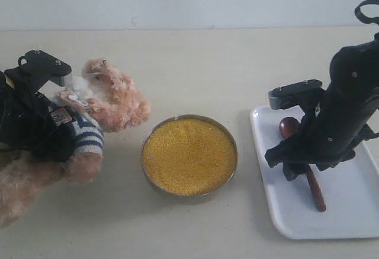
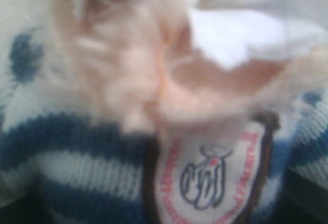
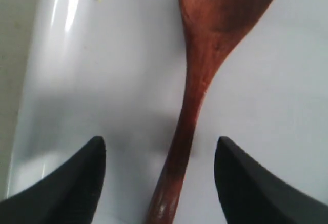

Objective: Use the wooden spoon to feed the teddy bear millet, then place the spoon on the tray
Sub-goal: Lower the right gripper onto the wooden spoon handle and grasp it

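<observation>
My right gripper's fingers sit low beside the spoon handle (image 1: 314, 189) (image 3: 179, 157) and closing now would catch it, so my right gripper closes on it next.
The teddy bear (image 1: 112, 96) leans at the left with its head toward the bowl, and its striped shirt and shield badge (image 2: 205, 178) fill the left wrist view. My left gripper (image 1: 59, 122) is buried in the bear's torso and seems shut on it, though its fingers are hidden. The millet (image 1: 189, 155) fills a metal bowl in the middle. The wooden spoon (image 1: 317, 194) (image 3: 225, 19) lies flat on the white tray (image 1: 349, 211) (image 3: 102, 80). My right gripper (image 1: 302, 170) (image 3: 160, 141) hovers low over the handle, open, with one finger (image 3: 77, 183) on each side and not touching it.
The metal bowl (image 1: 235, 152) stands between the bear and the tray, a short gap from each. The tray's near edge reaches the front right of the beige table (image 1: 195, 63). A pale wall runs along the back.
</observation>
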